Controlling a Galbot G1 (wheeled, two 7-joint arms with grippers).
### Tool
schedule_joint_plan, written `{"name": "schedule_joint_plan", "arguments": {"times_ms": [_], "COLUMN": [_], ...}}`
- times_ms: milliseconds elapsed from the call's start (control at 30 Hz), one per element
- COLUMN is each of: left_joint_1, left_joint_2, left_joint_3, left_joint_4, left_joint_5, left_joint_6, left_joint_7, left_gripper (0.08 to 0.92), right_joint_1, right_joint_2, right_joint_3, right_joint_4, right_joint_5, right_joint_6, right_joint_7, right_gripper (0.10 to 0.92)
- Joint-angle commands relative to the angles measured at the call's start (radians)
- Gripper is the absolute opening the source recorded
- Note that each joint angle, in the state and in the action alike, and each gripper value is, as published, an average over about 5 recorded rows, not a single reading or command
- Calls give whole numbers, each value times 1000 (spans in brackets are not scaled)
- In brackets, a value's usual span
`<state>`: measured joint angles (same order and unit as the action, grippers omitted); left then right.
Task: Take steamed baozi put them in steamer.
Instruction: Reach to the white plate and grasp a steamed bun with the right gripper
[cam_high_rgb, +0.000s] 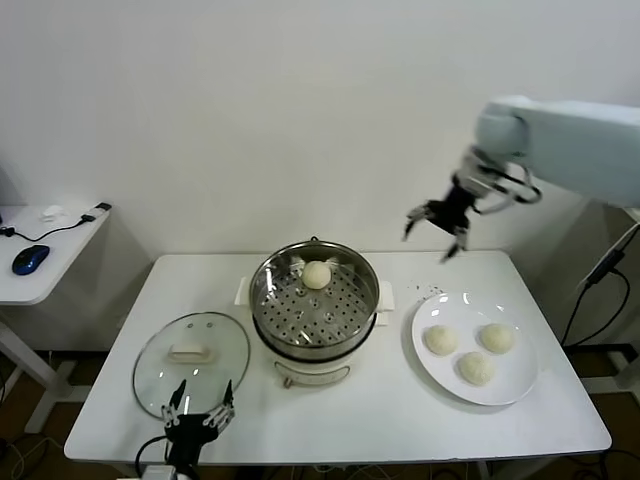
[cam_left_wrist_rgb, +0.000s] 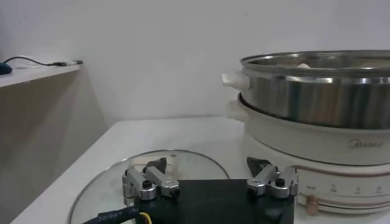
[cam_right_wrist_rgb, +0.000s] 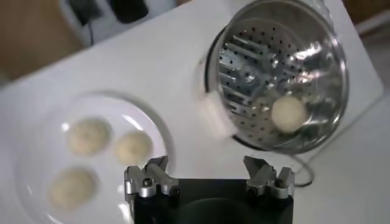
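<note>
I will grab the nearest baozi by its round sides with my right gripper to add another bun to the steamer (cam_high_rgb: 314, 302) (cam_right_wrist_rgb: 286, 79).
The steel steamer (cam_high_rgb: 314, 302) stands mid-table on its white base, with one cream baozi (cam_high_rgb: 317, 275) on the perforated tray at the back; both show in the right wrist view, steamer (cam_right_wrist_rgb: 286, 79) and baozi (cam_right_wrist_rgb: 288, 112). Three more baozi (cam_high_rgb: 441, 340) (cam_high_rgb: 496, 338) (cam_high_rgb: 476, 369) lie on a white plate (cam_high_rgb: 520, 385) to the right, also in the right wrist view (cam_right_wrist_rgb: 88, 136). My right gripper (cam_high_rgb: 434, 232) is open and empty, raised high between steamer and plate. My left gripper (cam_high_rgb: 200, 402) is open and empty, low at the table's front edge by the glass lid.
A round glass lid with a white handle (cam_high_rgb: 191, 360) lies on the table left of the steamer, right before my left gripper (cam_left_wrist_rgb: 207, 167). A side desk with a blue mouse (cam_high_rgb: 30, 259) and cables stands at far left. The wall is close behind the table.
</note>
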<state>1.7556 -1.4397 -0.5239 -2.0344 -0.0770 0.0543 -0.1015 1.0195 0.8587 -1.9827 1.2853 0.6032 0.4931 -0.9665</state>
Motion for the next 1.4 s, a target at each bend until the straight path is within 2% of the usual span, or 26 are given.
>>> {"name": "schedule_joint_plan", "arguments": {"times_ms": [33, 167, 300, 533, 733, 1267, 1400], "left_joint_1": [-6, -8, -8, -5, -1, -1, -3], "left_joint_2": [5, 7, 7, 7, 10, 11, 11], "left_joint_3": [-4, -7, -8, -15, -24, -21, -21], "left_joint_4": [2, 4, 6, 12, 17, 24, 28], "left_joint_5": [-5, -10, -11, -12, -12, -11, -12], "left_joint_6": [1, 1, 0, -2, -6, -12, -13], "left_joint_7": [0, 0, 0, 0, 0, -1, -2], "left_gripper": [823, 823, 823, 823, 823, 823, 823], "right_joint_1": [60, -76, -224, -509, -635, -663, -662], "right_joint_2": [-191, -195, -167, -75, -6, 45, 47], "right_joint_3": [-193, -97, 40, 288, 403, 419, 419], "right_joint_4": [272, 261, 175, -62, -162, -236, -235], "right_joint_5": [129, 134, 89, 15, -17, -99, -100], "right_joint_6": [-812, -881, -912, -881, -857, -823, -817], "right_joint_7": [104, 140, 158, 145, 127, 86, 82], "right_gripper": [823, 823, 823, 822, 823, 821, 772]}}
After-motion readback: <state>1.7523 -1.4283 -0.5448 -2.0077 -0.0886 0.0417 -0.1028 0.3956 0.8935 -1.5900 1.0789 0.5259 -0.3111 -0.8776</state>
